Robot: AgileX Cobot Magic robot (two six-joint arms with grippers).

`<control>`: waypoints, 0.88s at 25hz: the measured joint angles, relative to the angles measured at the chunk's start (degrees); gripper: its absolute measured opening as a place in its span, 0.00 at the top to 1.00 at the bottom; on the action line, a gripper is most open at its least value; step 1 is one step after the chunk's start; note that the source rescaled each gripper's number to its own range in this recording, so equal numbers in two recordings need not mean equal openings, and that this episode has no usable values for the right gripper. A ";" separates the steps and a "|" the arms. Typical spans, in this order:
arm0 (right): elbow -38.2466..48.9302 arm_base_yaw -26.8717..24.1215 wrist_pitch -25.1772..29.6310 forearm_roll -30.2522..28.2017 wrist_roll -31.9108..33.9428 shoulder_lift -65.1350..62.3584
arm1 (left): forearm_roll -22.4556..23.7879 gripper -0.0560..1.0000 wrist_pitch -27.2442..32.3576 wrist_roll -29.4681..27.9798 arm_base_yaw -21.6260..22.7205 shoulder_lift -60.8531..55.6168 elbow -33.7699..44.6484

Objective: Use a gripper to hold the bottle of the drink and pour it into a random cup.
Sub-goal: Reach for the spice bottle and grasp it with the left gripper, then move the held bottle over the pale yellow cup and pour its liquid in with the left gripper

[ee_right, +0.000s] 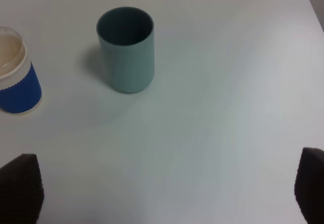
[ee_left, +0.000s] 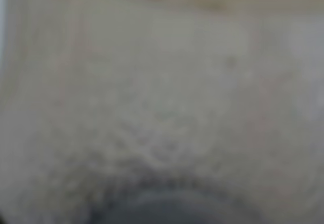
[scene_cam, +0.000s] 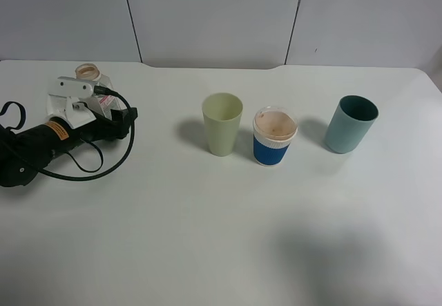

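Note:
I will grab the bottle by its body [scene_cam: 106,101] with my left gripper next. Then the bottle's tan-rimmed opening [scene_cam: 88,71] stays free to pour into a cup.
At the far left of the table stands the bottle [scene_cam: 88,71], whitish with a tan-rimmed mouth and a red-and-white label. My left gripper [scene_cam: 86,93] reaches in from the left, and its black jaws stand open on either side of the bottle's body. In the left wrist view the bottle [ee_left: 162,92] fills the frame as a pale blur. I cannot make out the drink inside. The pale yellow-green cup [scene_cam: 222,123] stands upright mid-table, well right of the bottle. My right gripper [ee_right: 167,193] is open over bare table, with only its dark fingertips [ee_right: 20,188] showing.
A white cup with a blue band [scene_cam: 274,137] stands just right of the yellow-green cup, and a teal tumbler [scene_cam: 351,123] stands farther right. Both show in the right wrist view: the banded cup [ee_right: 15,77] and the tumbler [ee_right: 125,49]. A black cable [scene_cam: 83,161] loops off the left arm.

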 joint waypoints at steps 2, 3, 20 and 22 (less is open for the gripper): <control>0.00 0.00 0.00 0.00 0.00 0.00 | -0.14 0.25 0.00 0.00 0.00 0.41 0.00; 0.00 0.00 0.00 0.00 0.00 0.00 | -0.33 0.27 0.00 0.15 0.00 0.70 0.00; 0.00 0.00 0.00 0.00 0.00 0.00 | 0.00 0.93 -0.12 6.36 0.00 2.48 0.00; 0.00 0.00 0.00 0.00 0.00 0.00 | 0.84 0.93 -0.12 5.18 0.00 2.41 0.00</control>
